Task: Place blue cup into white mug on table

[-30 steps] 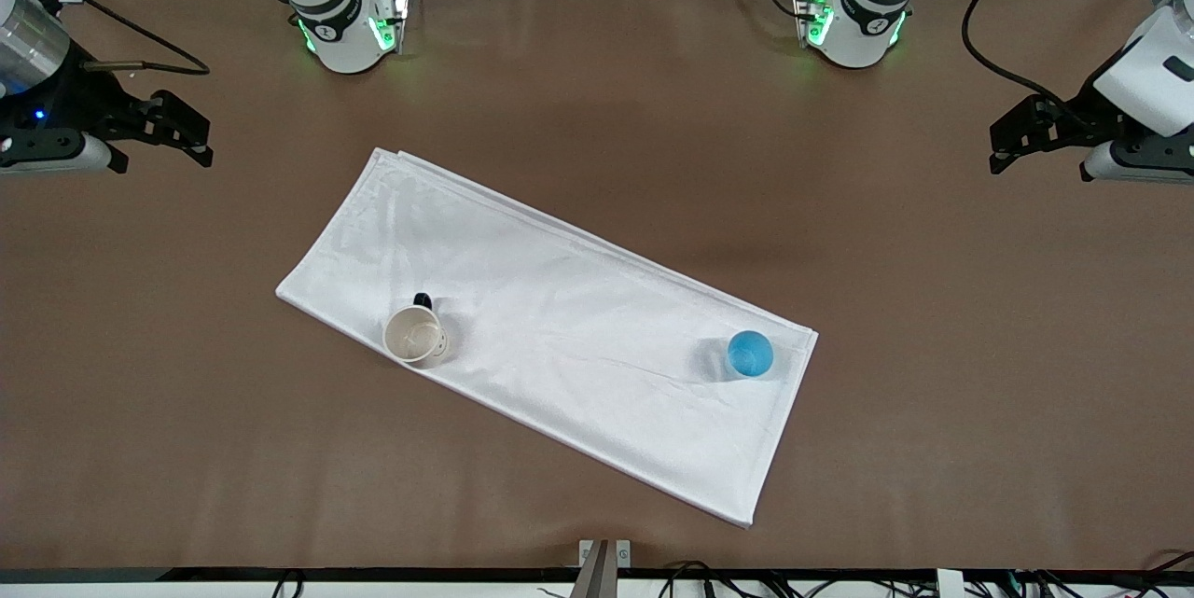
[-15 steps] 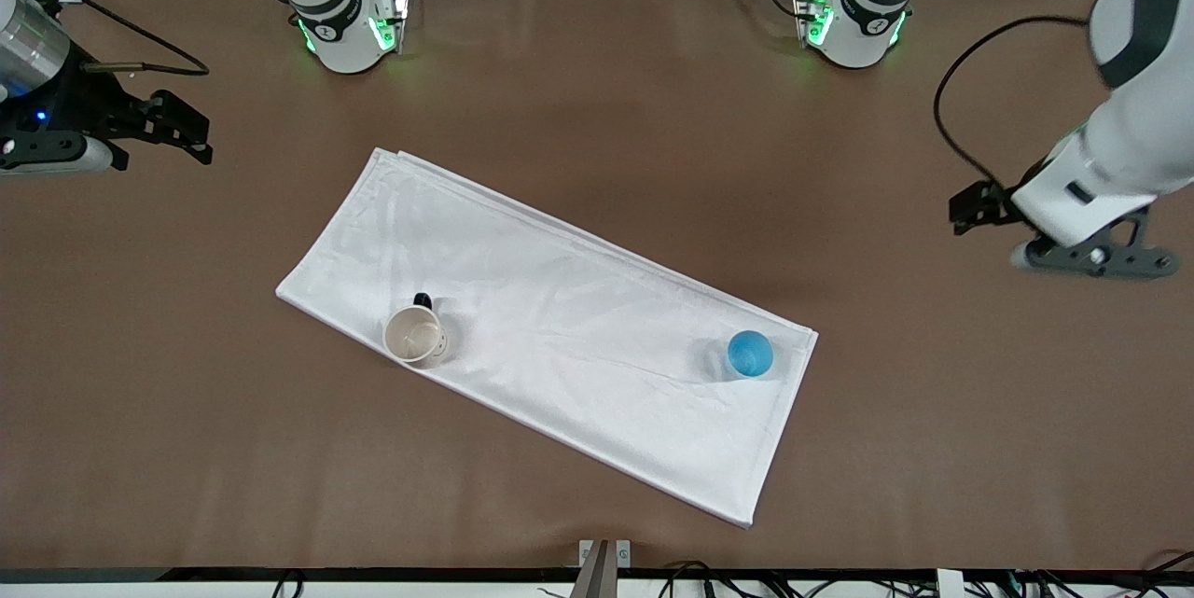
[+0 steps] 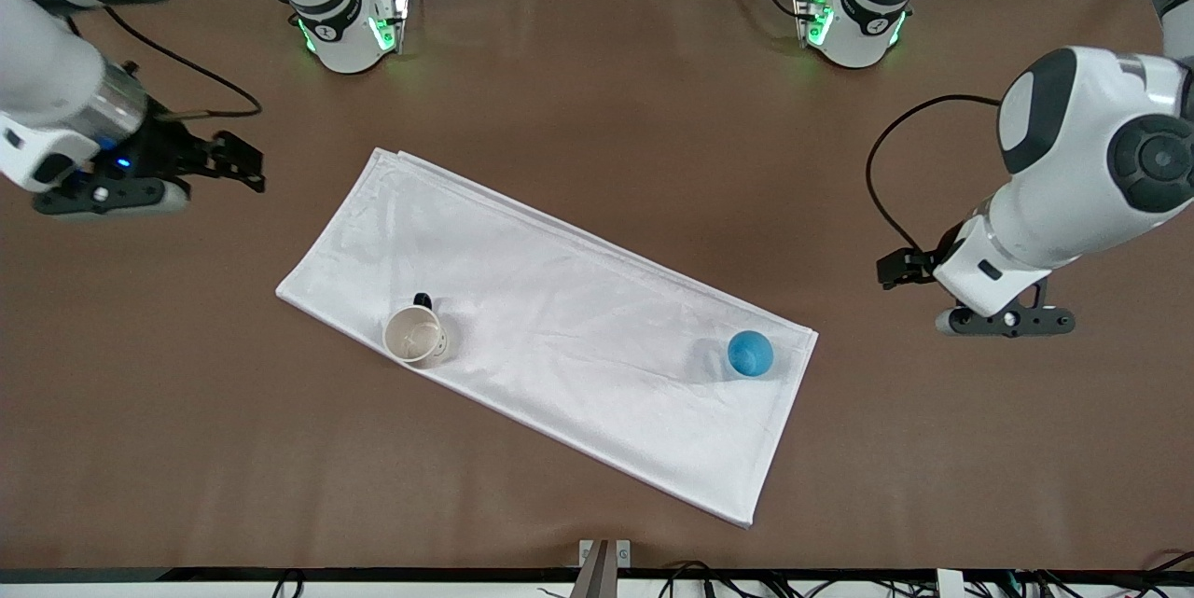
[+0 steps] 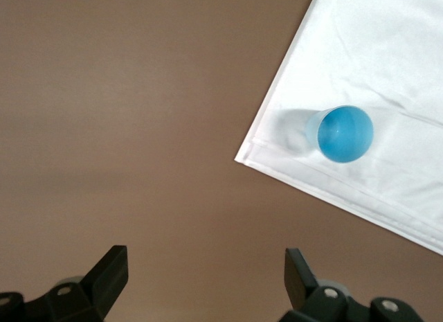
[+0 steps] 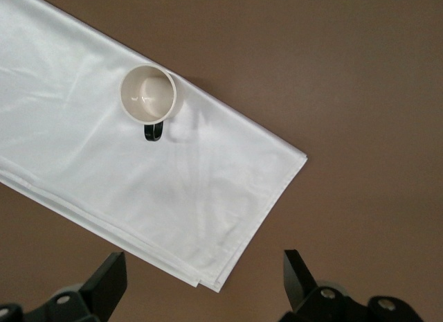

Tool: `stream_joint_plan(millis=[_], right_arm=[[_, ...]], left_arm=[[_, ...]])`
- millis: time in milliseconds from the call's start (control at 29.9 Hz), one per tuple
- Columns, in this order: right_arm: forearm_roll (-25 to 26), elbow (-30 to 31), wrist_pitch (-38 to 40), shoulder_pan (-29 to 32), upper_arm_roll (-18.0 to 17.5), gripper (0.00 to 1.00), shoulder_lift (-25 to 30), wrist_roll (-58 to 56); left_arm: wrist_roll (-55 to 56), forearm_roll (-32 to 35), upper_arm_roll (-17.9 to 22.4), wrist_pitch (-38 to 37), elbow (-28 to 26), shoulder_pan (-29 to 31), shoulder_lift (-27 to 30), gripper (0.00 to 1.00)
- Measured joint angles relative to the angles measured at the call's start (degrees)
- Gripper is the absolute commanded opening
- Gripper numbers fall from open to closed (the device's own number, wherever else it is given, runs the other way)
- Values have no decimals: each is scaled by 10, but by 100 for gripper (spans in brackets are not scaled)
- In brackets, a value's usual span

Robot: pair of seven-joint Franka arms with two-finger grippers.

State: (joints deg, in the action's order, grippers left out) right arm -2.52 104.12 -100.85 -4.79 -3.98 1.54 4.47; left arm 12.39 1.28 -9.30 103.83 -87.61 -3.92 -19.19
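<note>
The white mug's opening has to stay free for the blue cup (image 3: 750,354), so the right gripper needs to pick up the white mug by its black handle (image 3: 423,300) next.
The blue cup (image 3: 750,354) stands on the white cloth near its corner toward the left arm's end; it also shows in the left wrist view (image 4: 345,133). The white mug (image 3: 414,335) with a black handle stands upright and empty on the cloth's edge toward the right arm's end, also in the right wrist view (image 5: 147,95). My left gripper (image 3: 897,270) is open and empty over bare table beside the cup's corner of the cloth, its jaws wide apart (image 4: 204,260). My right gripper (image 3: 241,164) is open and empty over bare table by the cloth's other end (image 5: 204,261).
The large white cloth (image 3: 560,318) lies slantwise across the middle of the brown table (image 3: 597,94). The arm bases (image 3: 345,20) stand along the table's edge farthest from the front camera.
Both arms have swung in from the table's ends toward the cloth: the left gripper toward the blue cup's corner, the right toward the mug's end. Cup, mug and cloth have not moved.
</note>
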Motion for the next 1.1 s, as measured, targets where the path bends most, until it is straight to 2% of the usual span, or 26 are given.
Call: stream_joint_plan(millis=[134,301,435,602,802,1103], right_arm=[[0,37,-53,-3,-28,100,-17,47],[0,55,-96,-12,-51,100,-53,81],[2,59,-130,-29,-53,100,-87,120],[31,61,-175,-51,-54,100,-132,153],[43,63,-240,-64,-53,100,-189,176],[80,63,-314,-79,-53,88,-255,217]], left_arm=[[1,-6,0,7,0,-4,-23,100],[2,-6,0,33,0,-16,-50,100],[4,-13,-1,73,0,-22,-61,100],[14,-44,-1,101,0,-26,-76,100],[42,-50,-1,159,0,-46,-113,100],[48,-51,-2,230,0,-62,-173,100]])
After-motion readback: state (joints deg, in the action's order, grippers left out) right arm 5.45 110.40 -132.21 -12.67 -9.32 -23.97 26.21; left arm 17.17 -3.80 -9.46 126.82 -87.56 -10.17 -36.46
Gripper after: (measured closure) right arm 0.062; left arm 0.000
